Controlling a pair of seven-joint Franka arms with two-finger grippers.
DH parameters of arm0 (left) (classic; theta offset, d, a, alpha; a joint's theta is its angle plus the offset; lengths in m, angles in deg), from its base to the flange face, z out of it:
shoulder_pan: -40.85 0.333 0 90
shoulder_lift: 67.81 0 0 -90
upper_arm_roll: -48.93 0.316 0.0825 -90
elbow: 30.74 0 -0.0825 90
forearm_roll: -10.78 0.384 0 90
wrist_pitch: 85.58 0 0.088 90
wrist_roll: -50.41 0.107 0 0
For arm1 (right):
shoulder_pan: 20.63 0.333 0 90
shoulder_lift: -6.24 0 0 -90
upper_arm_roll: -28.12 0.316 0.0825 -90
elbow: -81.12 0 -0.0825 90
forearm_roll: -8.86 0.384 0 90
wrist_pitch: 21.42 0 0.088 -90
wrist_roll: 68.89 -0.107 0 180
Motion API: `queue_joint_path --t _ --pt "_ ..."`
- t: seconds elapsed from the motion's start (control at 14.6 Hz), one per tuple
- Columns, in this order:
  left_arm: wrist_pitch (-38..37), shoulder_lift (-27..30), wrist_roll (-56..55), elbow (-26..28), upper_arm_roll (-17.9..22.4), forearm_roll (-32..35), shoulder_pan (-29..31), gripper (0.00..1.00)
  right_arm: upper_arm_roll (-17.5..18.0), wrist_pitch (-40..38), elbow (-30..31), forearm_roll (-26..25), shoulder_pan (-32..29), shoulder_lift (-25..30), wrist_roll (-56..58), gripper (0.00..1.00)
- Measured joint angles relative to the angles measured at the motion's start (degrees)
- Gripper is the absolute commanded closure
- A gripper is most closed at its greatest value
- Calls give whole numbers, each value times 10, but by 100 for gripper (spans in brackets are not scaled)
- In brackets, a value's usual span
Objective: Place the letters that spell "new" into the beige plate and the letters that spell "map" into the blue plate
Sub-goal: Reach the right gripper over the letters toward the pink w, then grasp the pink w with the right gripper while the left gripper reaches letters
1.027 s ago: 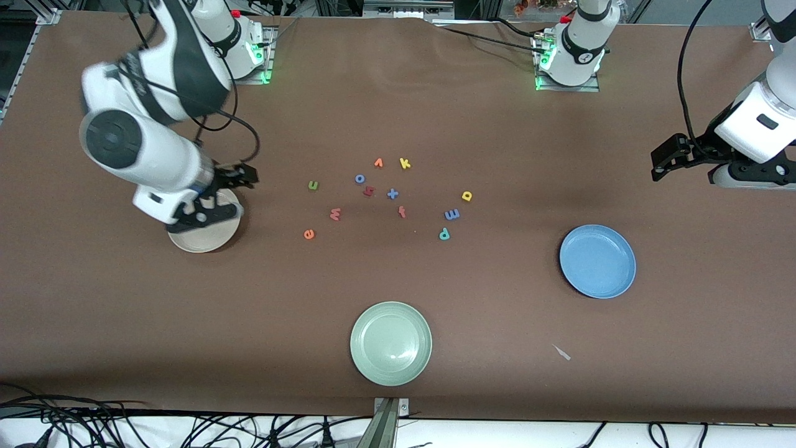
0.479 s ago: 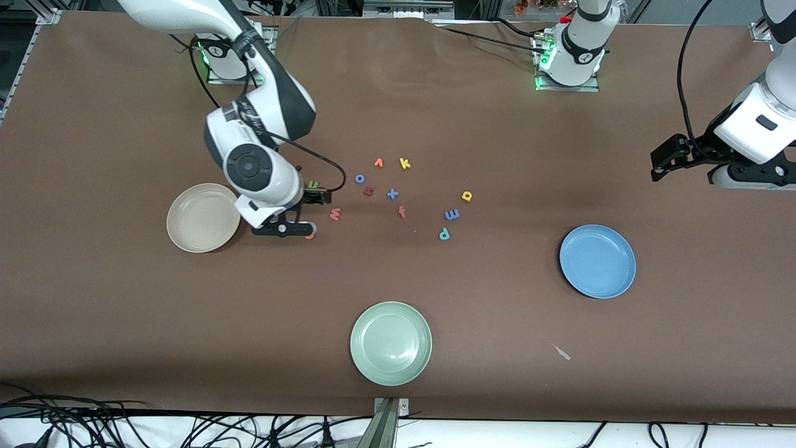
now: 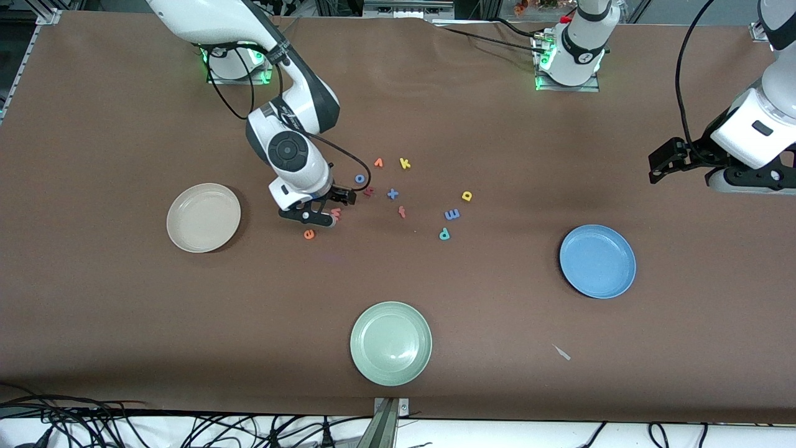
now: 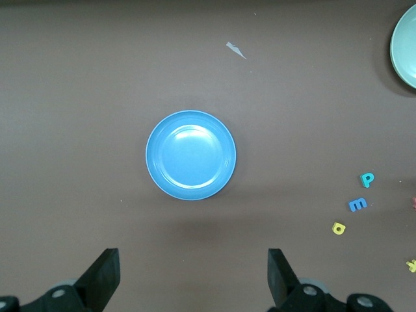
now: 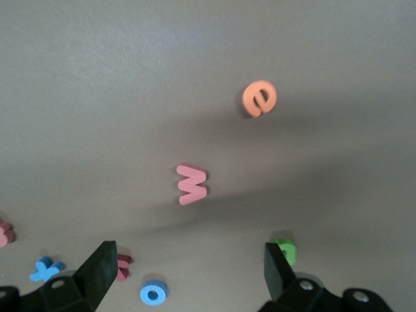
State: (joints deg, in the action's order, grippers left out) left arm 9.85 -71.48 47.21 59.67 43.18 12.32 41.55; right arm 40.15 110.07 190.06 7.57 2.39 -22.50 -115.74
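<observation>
Bare tabletop shows between my right gripper's fingers and the salmon w (image 3: 336, 213) (image 5: 193, 184), so closing now would miss. My right gripper should move down about 6 cm next, then close on the w.
My right gripper (image 3: 320, 216) (image 5: 188, 273) hangs open and empty low over the letter cluster. The salmon w (image 5: 192, 184) (image 3: 336, 213) lies just ahead of its fingertips. The lime-green n (image 5: 284, 250) sits by one finger, and the arm hides it in the front view. The orange e (image 3: 309, 234) (image 5: 260, 97) lies nearer the front camera. The beige plate (image 3: 203, 218) is empty. The blue m (image 3: 452, 214), yellow a (image 3: 467, 196) and teal p (image 3: 444, 234) lie together. My left gripper (image 3: 660, 165) (image 4: 192, 279) waits open over bare table beside the empty blue plate (image 3: 597, 261) (image 4: 190, 155).
A pale green plate (image 3: 390, 343) stands near the front edge. Other letters lie in the cluster: a blue o (image 3: 359, 178), a yellow k (image 3: 405, 163), a red f (image 3: 402, 212), a dark-red letter (image 3: 368, 191) and a blue cross-shaped one (image 3: 392, 194). A small scrap (image 3: 562, 353) lies near the blue plate.
My right arm has swung from over the beige plate across to the letters and now hangs over the w. The left arm has barely moved.
</observation>
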Motion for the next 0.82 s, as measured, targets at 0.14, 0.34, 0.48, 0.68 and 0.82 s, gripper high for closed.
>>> queue_joint_path --t 0.14,0.34,0.48,0.68,0.82 --pt "0 -1 0 0 -7 0 -2 0 -1 17 2 -8 4 -16 -3 0" --pt "-5 -5 0 0 -13 0 -5 0 -4 44 3 -31 4 -39 -4 0" --pt "-9 -15 0 3 -13 0 -5 0 -5 54 2 -44 4 -47 -4 0" --pt "-5 -62 2 8 -24 0 -22 0 -7 71 2 -54 3 -53 -4 5" --pt "4 -102 1 7 -28 0 -54 0 -8 81 2 -54 3 -57 -4 13"
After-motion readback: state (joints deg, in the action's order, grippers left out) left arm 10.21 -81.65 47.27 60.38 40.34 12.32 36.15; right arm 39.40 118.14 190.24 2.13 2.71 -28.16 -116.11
